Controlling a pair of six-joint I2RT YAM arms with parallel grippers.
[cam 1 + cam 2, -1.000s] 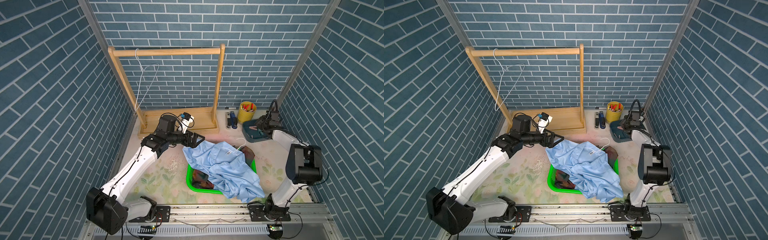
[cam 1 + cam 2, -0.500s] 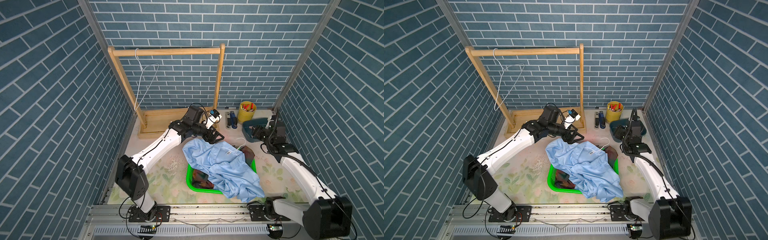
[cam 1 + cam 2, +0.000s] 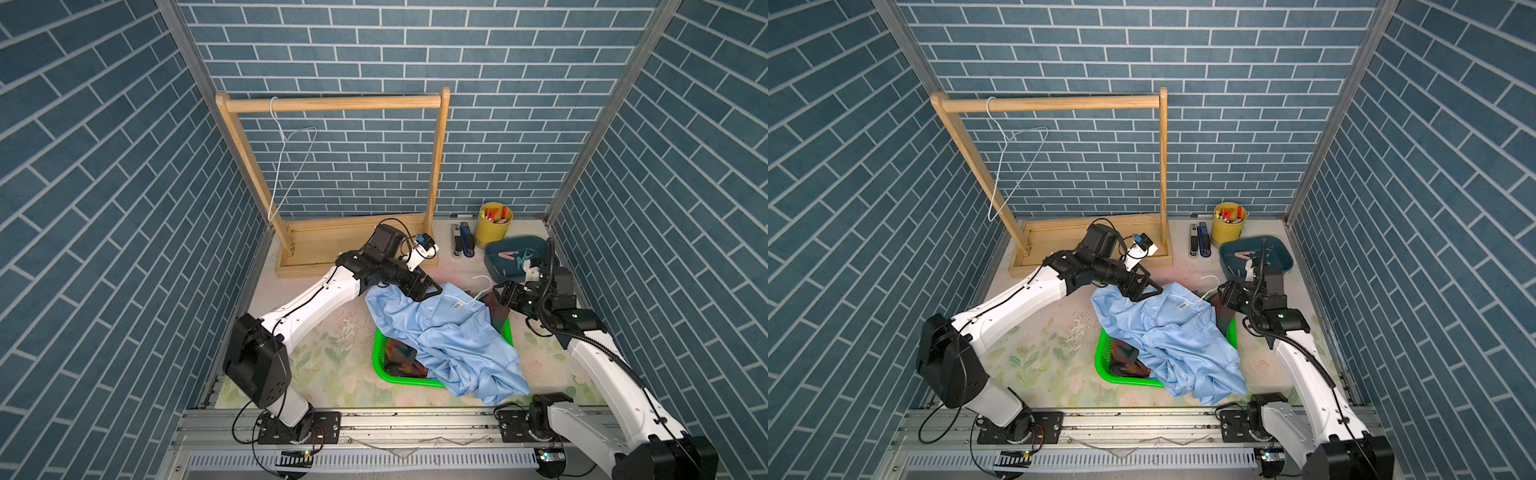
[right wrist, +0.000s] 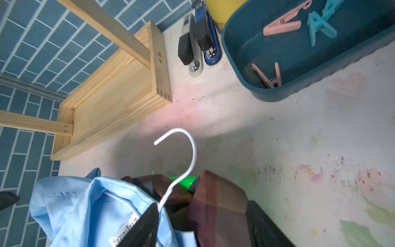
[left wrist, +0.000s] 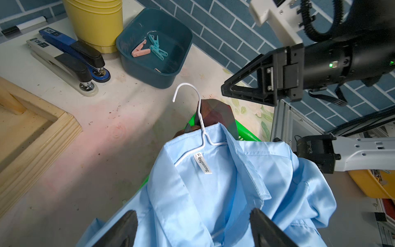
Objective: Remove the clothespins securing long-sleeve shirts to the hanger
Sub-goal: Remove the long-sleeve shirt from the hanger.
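My right gripper is to grab the hanger next by the hanger's neck below the hook, so the hanger's arms stay free to slip from the shirt.
The pale blue long-sleeve shirt [image 3: 449, 336] lies over a green basket, still on a white wire hanger [image 5: 197, 100]. The dark plaid shirt [image 4: 220, 198] lies under it, its collar showing by the hanger hook. No clothespins show on the shirts. Pink clothespins [image 4: 282, 26] and teal ones [image 4: 320, 25] lie in a teal bin [image 3: 496, 253]. My left gripper [image 5: 193, 224] is open, its jaws astride blue cloth below the collar [image 3: 424, 289]. My right gripper [image 4: 203, 224] is open at the hanger neck, plaid collar between its jaws [image 3: 500, 297].
A wooden rack [image 3: 332, 104] with an empty wire hanger [image 3: 291, 166] stands at the back. Two staplers [image 3: 461, 245] and a yellow cup [image 3: 493, 224] sit beside the bin. The green basket [image 3: 399, 376] holds both shirts. Brick walls close in on both sides.
My left gripper has swung right onto the blue shirt near its collar. My right gripper has come away from the bin to the hanger neck and plaid collar.
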